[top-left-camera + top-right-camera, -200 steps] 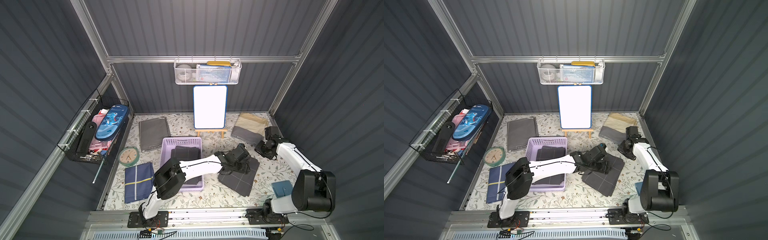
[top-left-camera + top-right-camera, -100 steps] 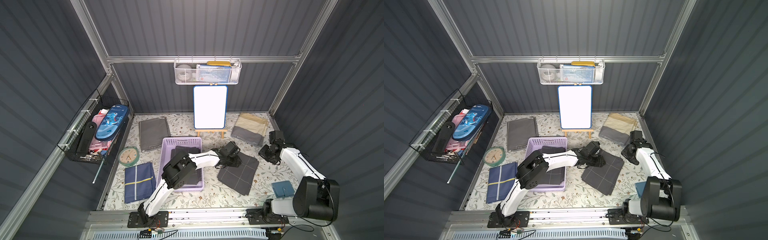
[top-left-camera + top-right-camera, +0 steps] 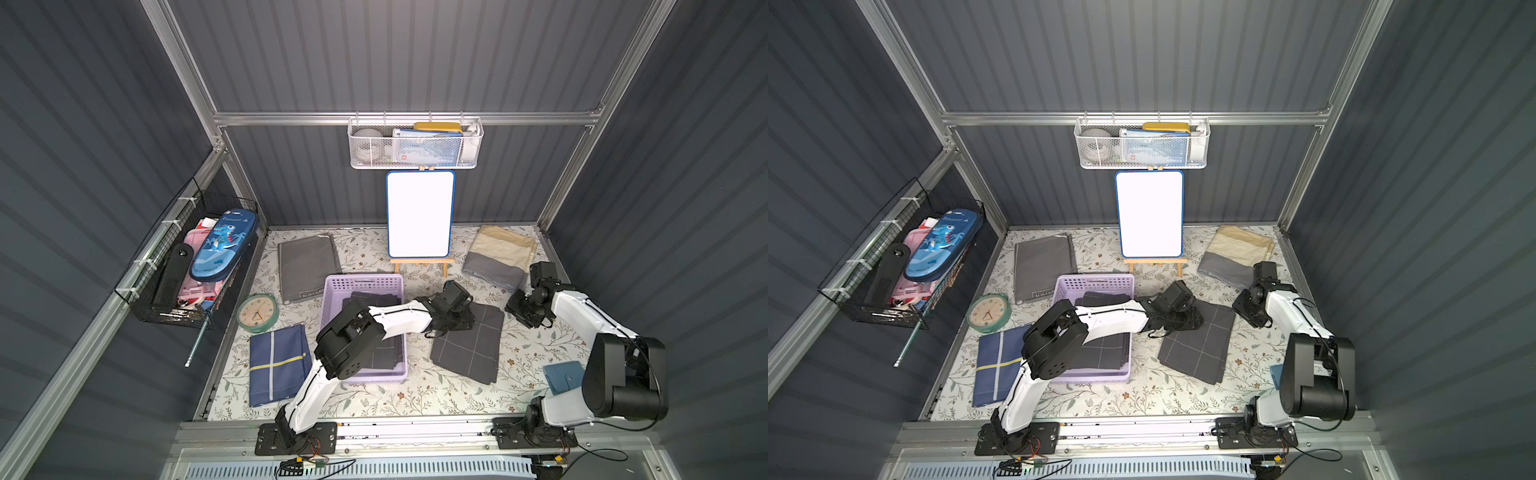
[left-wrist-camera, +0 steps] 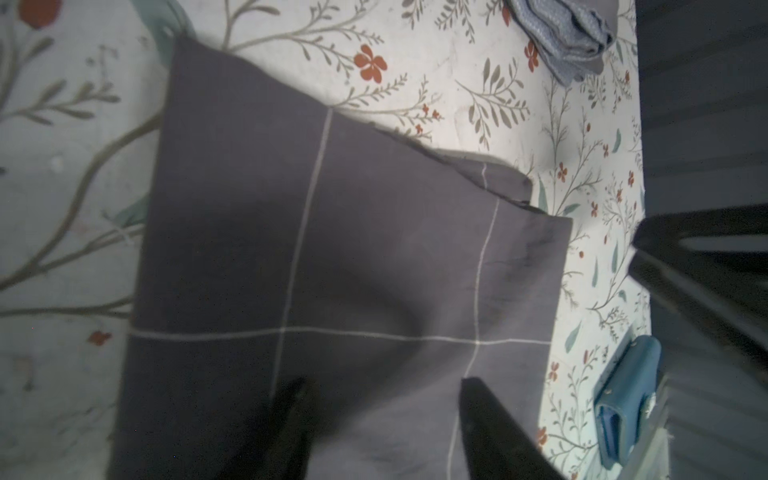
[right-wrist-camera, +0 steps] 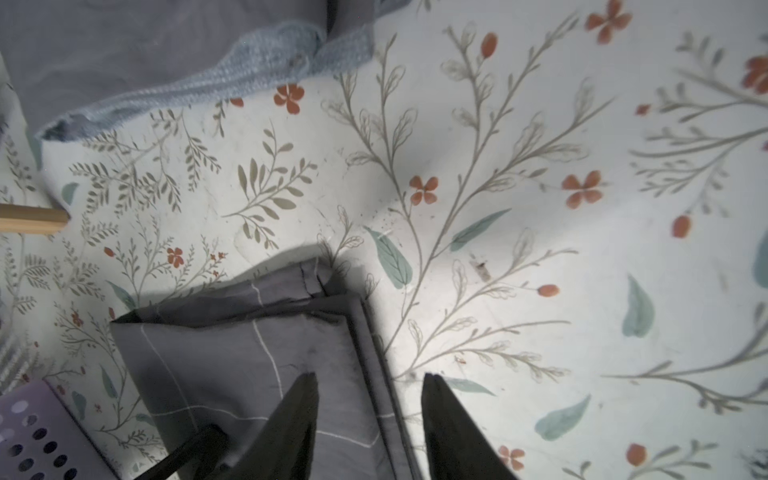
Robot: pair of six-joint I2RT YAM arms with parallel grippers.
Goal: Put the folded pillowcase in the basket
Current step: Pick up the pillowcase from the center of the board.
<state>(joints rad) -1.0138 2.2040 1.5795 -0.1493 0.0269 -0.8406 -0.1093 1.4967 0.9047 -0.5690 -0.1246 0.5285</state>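
The right gripper grabs the folded pillowcase's far corner (image 3: 499, 312) away from the basket (image 3: 363, 282) next, opposite my left gripper, to put it in still folded.
The folded pillowcase (image 3: 467, 345) (image 3: 1198, 345), dark grey with thin white grid lines, lies flat on the floral table right of the basket. The pale lilac basket (image 3: 363, 282) (image 3: 1094, 284) holds another dark grey folded cloth. My left gripper (image 3: 457, 321) (image 4: 382, 382) hovers open over the pillowcase's far left part, its fingers (image 4: 490, 428) spread above the cloth. My right gripper (image 3: 521, 313) (image 5: 368, 376) stands open at the pillowcase's far right corner (image 5: 332, 316), one finger over the cloth, one over the table.
A whiteboard on a wooden easel (image 3: 419, 216) stands behind. A beige and grey cloth (image 3: 498, 257) lies far right, a grey cloth (image 3: 307, 266) far left, a clock (image 3: 257, 312) and navy cloth (image 3: 278, 365) at left, a blue wallet (image 3: 565, 376) near right.
My right gripper has opened from shut and shifted a little along the pillowcase's right edge. My left gripper has drawn slightly left over the cloth, narrowing and spreading again.
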